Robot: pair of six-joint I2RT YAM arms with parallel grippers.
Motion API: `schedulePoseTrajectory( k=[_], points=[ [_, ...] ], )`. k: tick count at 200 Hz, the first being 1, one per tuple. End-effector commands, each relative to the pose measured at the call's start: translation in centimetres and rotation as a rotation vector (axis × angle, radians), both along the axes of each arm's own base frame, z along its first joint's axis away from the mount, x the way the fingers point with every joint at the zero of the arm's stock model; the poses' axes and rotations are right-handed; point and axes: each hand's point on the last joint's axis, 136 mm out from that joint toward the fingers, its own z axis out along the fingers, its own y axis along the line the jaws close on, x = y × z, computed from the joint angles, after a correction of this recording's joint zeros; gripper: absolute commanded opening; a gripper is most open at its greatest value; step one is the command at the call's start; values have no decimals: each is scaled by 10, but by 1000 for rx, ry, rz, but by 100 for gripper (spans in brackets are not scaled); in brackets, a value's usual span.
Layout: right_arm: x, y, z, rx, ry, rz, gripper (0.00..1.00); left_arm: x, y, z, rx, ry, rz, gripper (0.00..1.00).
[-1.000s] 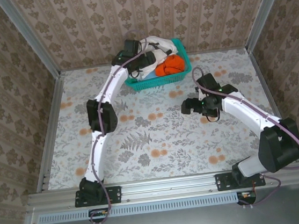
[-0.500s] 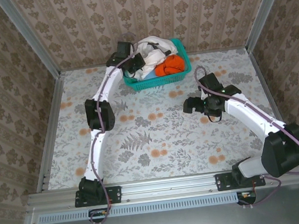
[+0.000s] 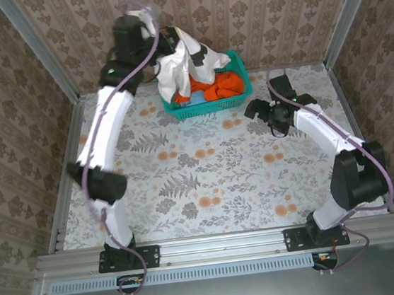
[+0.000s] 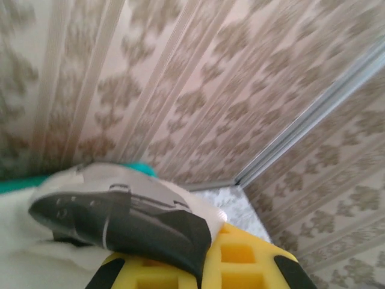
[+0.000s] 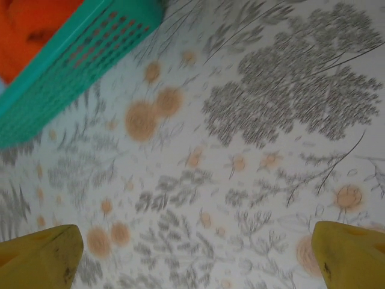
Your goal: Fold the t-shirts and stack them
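My right gripper grabs the teal basket by the rim at the end [image 3: 244, 73] [image 5: 50, 58] nearest it next. Then I drag the basket aside for folding room.
My left gripper [image 3: 162, 40] is raised high above the back left of the table, shut on the cream-white t-shirt [image 3: 181, 58]. The shirt hangs down from it, its lower end still reaching the teal basket [image 3: 241, 94]. In the left wrist view the white cloth [image 4: 126, 183] with a black printed mark [image 4: 138, 232] lies over the yellow fingers [image 4: 240, 265]. Orange t-shirts [image 3: 217, 85] lie bunched inside the basket. My right gripper [image 3: 253, 108] hovers over the table just right of the basket, open and holding nothing [image 5: 198, 256]. The orange cloth [image 5: 33, 24] shows past the basket wall [image 5: 72, 66].
The table carries a floral cloth [image 3: 207, 175] with free room across its middle and front. Patterned walls with metal corner posts [image 3: 341, 10] close in the back and both sides. The basket stands against the back wall.
The left arm has swung up and back, pulling the cream-white shirt out of the basket. The right gripper has moved back and slightly right, closer to the basket's right side.
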Motion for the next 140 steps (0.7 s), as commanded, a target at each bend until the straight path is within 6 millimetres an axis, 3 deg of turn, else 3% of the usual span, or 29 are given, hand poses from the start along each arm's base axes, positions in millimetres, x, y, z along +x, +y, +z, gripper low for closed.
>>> schedulePoseTrajectory(
  k=[1, 31, 59, 103, 140],
  points=[
    [31, -11, 3, 104, -24, -130, 96, -41, 60, 63, 20, -221, 148, 0],
    [68, -11, 10, 90, -33, -134, 88, -94, 153, 92, -6, -303, 382, 0],
    [98, -1, -3, 119, 23, -162, 76, -119, 213, 64, 12, -210, 528, 0],
    [135, 24, -29, 132, 73, -216, 66, -144, 249, -17, 88, -11, 619, 0],
    [157, 25, -48, 94, 105, -259, 52, -151, 244, -81, 44, 155, 590, 0]
  ],
)
